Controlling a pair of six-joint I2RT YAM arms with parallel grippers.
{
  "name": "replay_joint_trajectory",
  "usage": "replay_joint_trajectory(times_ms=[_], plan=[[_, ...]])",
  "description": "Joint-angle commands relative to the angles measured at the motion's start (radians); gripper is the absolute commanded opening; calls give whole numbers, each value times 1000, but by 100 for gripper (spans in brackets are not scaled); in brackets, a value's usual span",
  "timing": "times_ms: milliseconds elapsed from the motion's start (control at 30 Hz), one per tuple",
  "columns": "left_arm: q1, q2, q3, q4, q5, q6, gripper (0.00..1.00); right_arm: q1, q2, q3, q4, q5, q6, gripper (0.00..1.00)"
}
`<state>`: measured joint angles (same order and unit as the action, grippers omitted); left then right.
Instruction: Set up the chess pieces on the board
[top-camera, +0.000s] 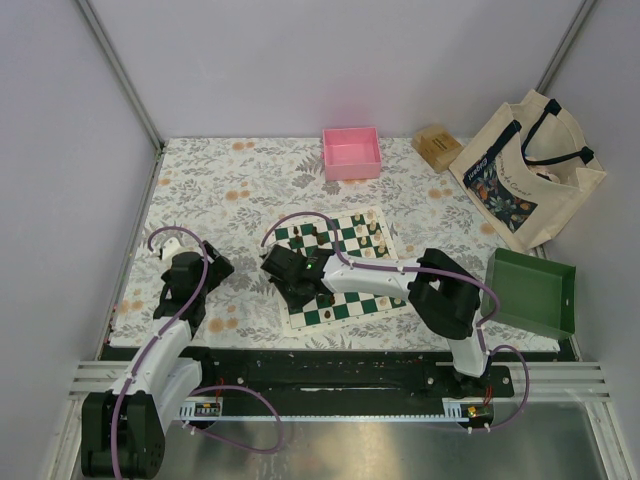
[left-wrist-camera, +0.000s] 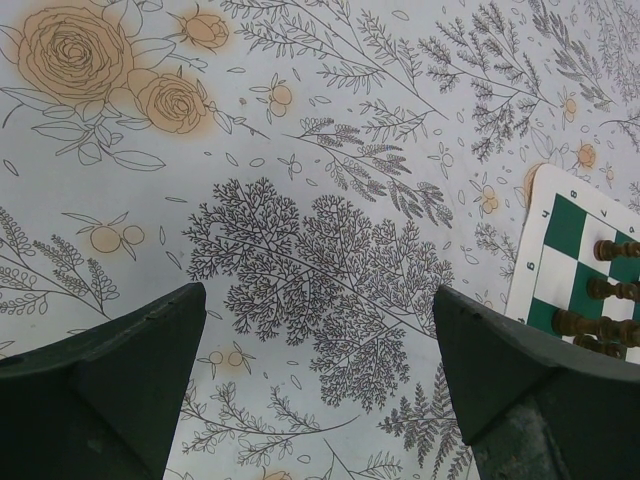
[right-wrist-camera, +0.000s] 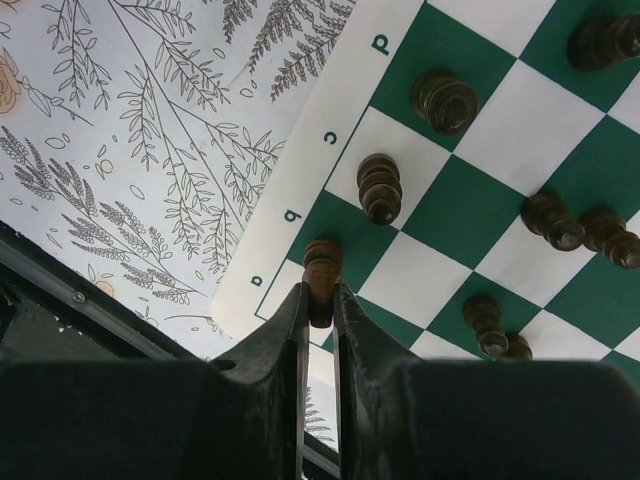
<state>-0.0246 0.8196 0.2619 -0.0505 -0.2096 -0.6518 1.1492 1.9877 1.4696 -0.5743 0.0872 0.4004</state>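
The dark brown chess piece's base is over the green square beside b, free of its neighbour, so it is time for my right gripper to open now.
The green and white board (top-camera: 345, 268) lies mid-table, with dark pieces (top-camera: 371, 233) standing on its far part. My right gripper (top-camera: 287, 270) hovers over the board's left side. In the right wrist view it (right-wrist-camera: 320, 300) is shut on a dark brown chess piece (right-wrist-camera: 322, 268), held above the corner squares near the letters a and b. Several other dark pieces (right-wrist-camera: 380, 187) stand on nearby squares. My left gripper (top-camera: 200, 268) is left of the board, open and empty (left-wrist-camera: 320, 330) over the floral cloth. The board's edge (left-wrist-camera: 570, 235) shows at right there.
A pink tray (top-camera: 351, 153) stands at the back, a green tray (top-camera: 530, 292) at the right, a printed tote bag (top-camera: 525, 170) at the back right and a small tan box (top-camera: 437, 146) beside it. Floral cloth (top-camera: 220, 190) covers the table.
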Motion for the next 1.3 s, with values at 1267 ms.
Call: replay_joint_trajectory(times_ms=[1267], plan=[[0, -11, 17, 52, -1, 7, 99, 12, -117, -8, 4, 57, -3, 42]])
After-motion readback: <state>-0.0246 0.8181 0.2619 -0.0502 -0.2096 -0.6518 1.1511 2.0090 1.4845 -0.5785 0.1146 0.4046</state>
